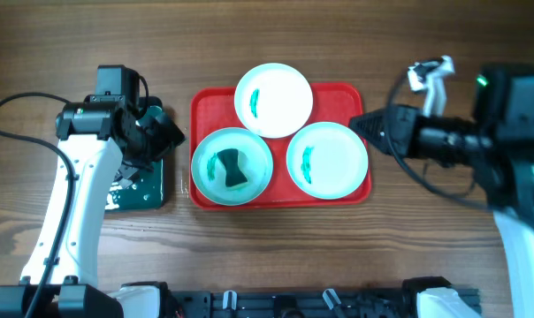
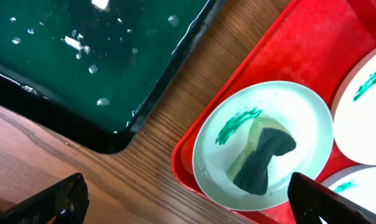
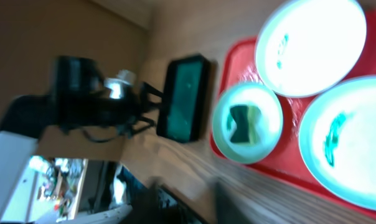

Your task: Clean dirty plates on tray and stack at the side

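I will next grab the sponge across its narrow middle with my left gripper. A broad end of the sponge will stick out free to scrub the plates.
The red tray holds three plates. The white plate at the back has a green smear. The left aqua plate has a green smear and a dark green-and-yellow sponge lying in it. The right aqua plate has a green smear. My left gripper is open and empty, over the table just left of the tray; its view shows the sponge plate close ahead. My right gripper hovers at the tray's right edge; its blurred fingers look apart and empty.
A dark green-black tray with water and white specks lies left of the red tray, under my left arm. It also shows in the left wrist view. Bare wooden table surrounds both trays.
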